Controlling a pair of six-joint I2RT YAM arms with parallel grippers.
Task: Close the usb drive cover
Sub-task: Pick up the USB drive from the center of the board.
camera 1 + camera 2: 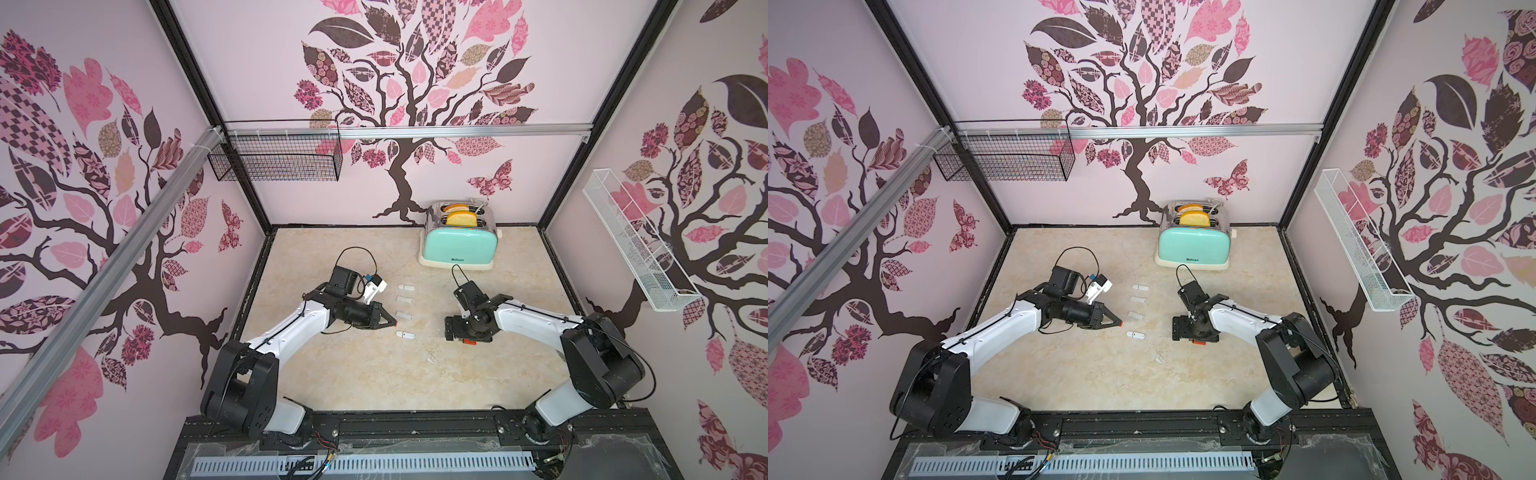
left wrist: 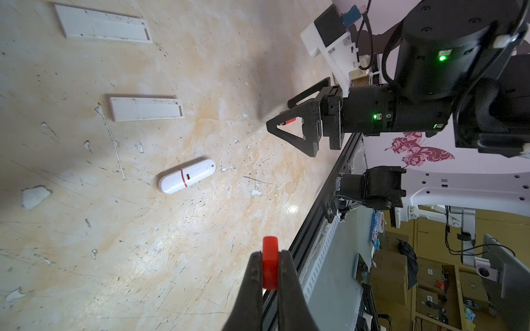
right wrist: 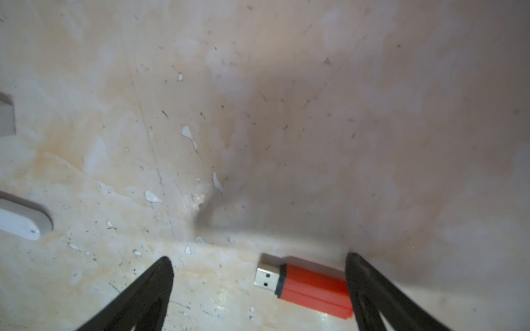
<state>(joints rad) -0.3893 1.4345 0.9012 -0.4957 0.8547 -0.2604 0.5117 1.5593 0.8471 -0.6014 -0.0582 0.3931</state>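
Observation:
I should next grab the usb drive (image 1: 469, 342) with my right gripper across the sides of its orange-red body. The metal plug then stays bare for the cover.
The usb drive (image 3: 312, 289) is orange-red with its metal plug bare, and it lies flat on the table. My right gripper (image 3: 258, 258) points down over it, open, with one finger (image 3: 361, 280) against the drive's rear end and the other well clear of the plug. In both top views only a red sliver of the drive (image 1: 469, 342) (image 1: 1199, 342) shows under that gripper (image 1: 461, 332). The small red cover (image 2: 270, 266) sits pinched between the tips of my left gripper (image 2: 270, 255) (image 1: 395, 323), which is shut on it, held left of the drive.
Several white usb sticks (image 1: 405, 334) (image 2: 186, 176) lie in a column between the two arms. A mint toaster (image 1: 457, 245) with toast stands at the back. A black wire basket (image 1: 274, 160) and a white rack (image 1: 636, 241) hang on the walls.

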